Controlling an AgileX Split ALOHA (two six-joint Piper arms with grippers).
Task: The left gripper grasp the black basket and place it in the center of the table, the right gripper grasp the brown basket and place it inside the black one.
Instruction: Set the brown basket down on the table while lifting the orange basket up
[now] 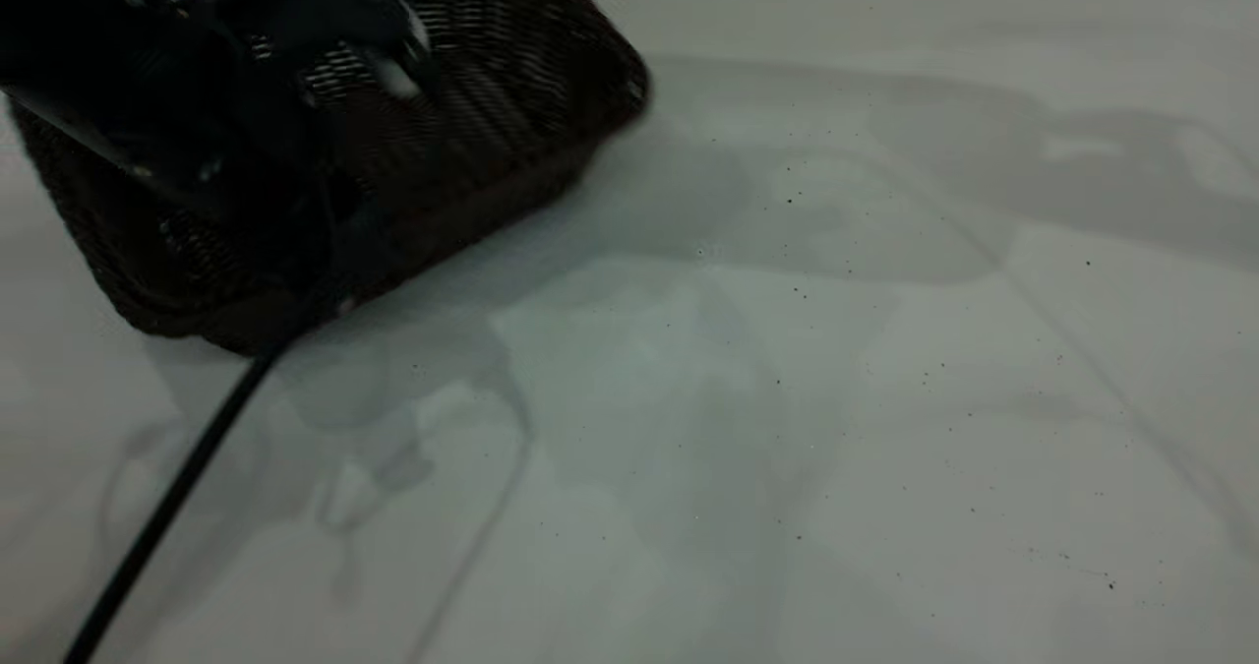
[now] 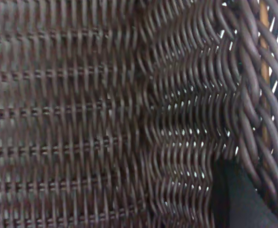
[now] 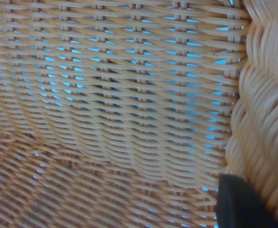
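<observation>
My left gripper moves the black basket to the table's center before releasing it, since it hangs tilted with its bottom short of the center.
The black basket (image 1: 492, 103) hangs tilted in the air over the far left of the table (image 1: 787, 398), with its near side raised. My left gripper (image 1: 320, 251) is over its near rim, mostly lost against the dark weave. In the left wrist view the basket's weave (image 2: 81, 118) fills the frame and one black finger (image 2: 238, 199) lies against the inner side of the braided rim; the gripper (image 2: 260, 190) is shut on that rim. In the right wrist view the brown basket (image 3: 129, 95) fills the frame. A black finger (image 3: 238, 204) presses its rim, and my right gripper (image 3: 262, 204) is shut on it. The brown basket is out of the exterior view.
A black cable (image 1: 167, 507) runs from the left arm down to the front left edge. White table surface with small dark specks stretches from the middle to the right.
</observation>
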